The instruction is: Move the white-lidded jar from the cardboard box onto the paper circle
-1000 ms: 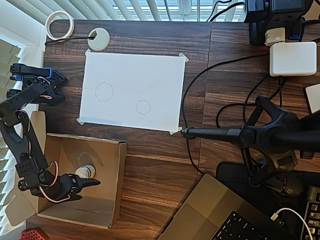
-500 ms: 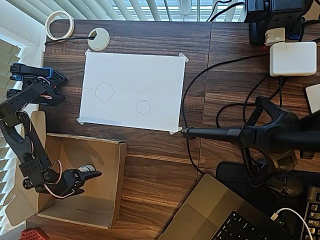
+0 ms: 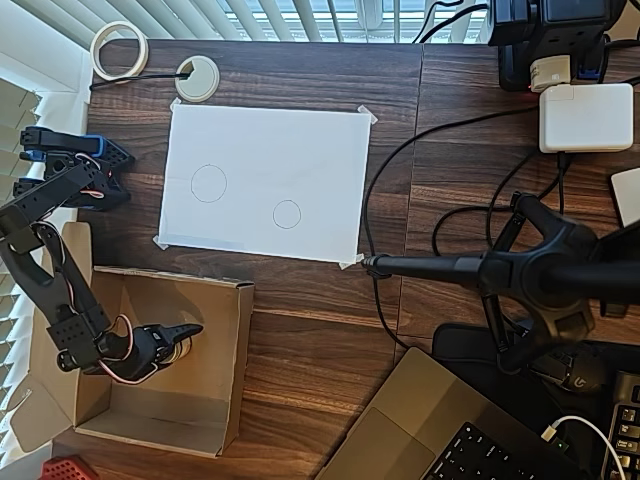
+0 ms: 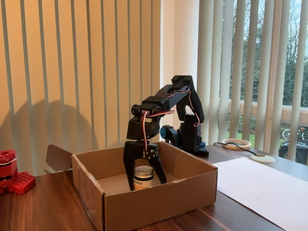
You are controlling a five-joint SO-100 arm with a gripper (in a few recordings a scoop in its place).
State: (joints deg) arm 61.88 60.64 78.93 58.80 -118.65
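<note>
My gripper will grab the silver-lidded jar by its round body next, and then it will put the jar onto the paper circle (image 3: 287, 214).
The cardboard box (image 3: 215, 400) lies at the lower left of the overhead view, and the fixed view shows its front wall (image 4: 159, 202). Inside stands the silver-lidded jar (image 4: 143, 176), mostly covered by the arm from above, with a sliver of it (image 3: 183, 349) showing. My gripper (image 4: 146, 182) reaches down into the box, open, with one finger on each side of the jar and close to it. The paper circle (image 3: 287, 214) is the smaller pencil outline on the taped white sheet (image 3: 300, 150), well away from the box towards the upper right.
A larger pencil circle (image 3: 209, 183) sits left of the small one. A tape ring (image 3: 119, 50) and a white grommet (image 3: 197, 78) lie at the table's far edge. A black stand (image 3: 520, 270), cables, a laptop (image 3: 430, 430) and a charger (image 3: 585, 117) crowd the right side. A red block (image 4: 12, 178) sits beside the box.
The gripper has swung from beside the jar to over it, so the jar now stands between the fingers. The jar has stayed in place.
</note>
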